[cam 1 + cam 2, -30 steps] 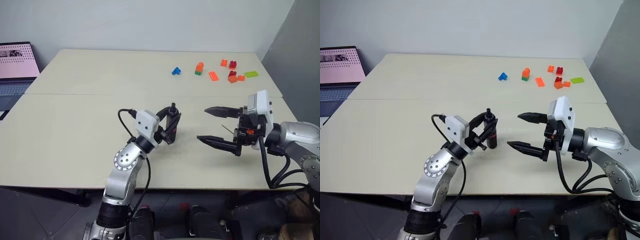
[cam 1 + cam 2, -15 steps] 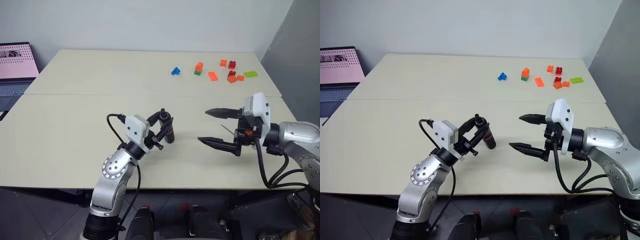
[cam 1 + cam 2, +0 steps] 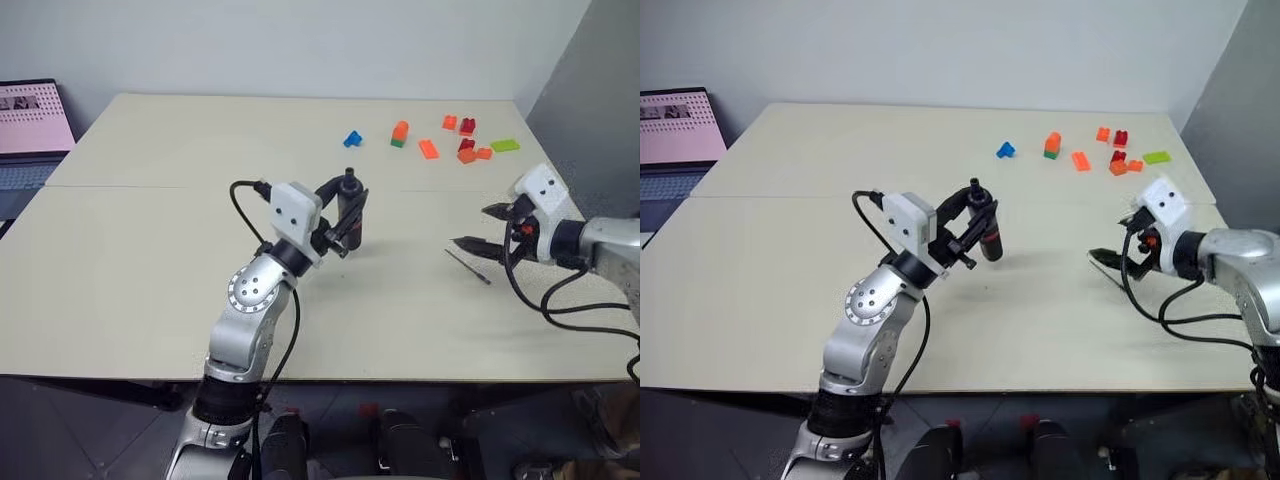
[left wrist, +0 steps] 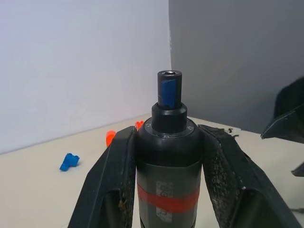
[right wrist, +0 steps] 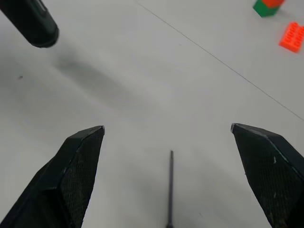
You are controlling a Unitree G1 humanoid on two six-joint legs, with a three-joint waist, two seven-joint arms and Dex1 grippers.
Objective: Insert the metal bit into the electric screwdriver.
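Next, my right gripper grips the bit by its slim shaft [image 3: 469, 268] to insert the metal bit's shank end into the electric screwdriver [image 3: 352, 208].
My left gripper [image 3: 347, 214] is shut on the electric screwdriver [image 3: 352, 208], a black pen-shaped tool with a red band. It is held tilted above the middle of the table, small blue tip [image 4: 169, 92] uppermost. The fingers [image 4: 111, 185] clamp the barrel [image 4: 167, 161] on both sides. The metal bit [image 3: 467, 266] is a thin grey rod lying flat on the table at the right. My right gripper [image 3: 472, 227] hangs open just beyond the bit and angles down at it. From the wrist, the bit [image 5: 170, 187] lies between the spread fingertips [image 5: 88, 142], untouched.
Several coloured toy bricks lie at the back right: blue [image 3: 352, 139], orange-green [image 3: 399, 135], orange [image 3: 428, 150], red [image 3: 466, 127], green [image 3: 504, 146]. A laptop [image 3: 30, 130] sits at the far left. A seam [image 3: 150, 187] crosses the table.
My right gripper has swung out to the right and tipped downward, still open; the bit stays on the table. The left gripper has lifted the screwdriver a little.
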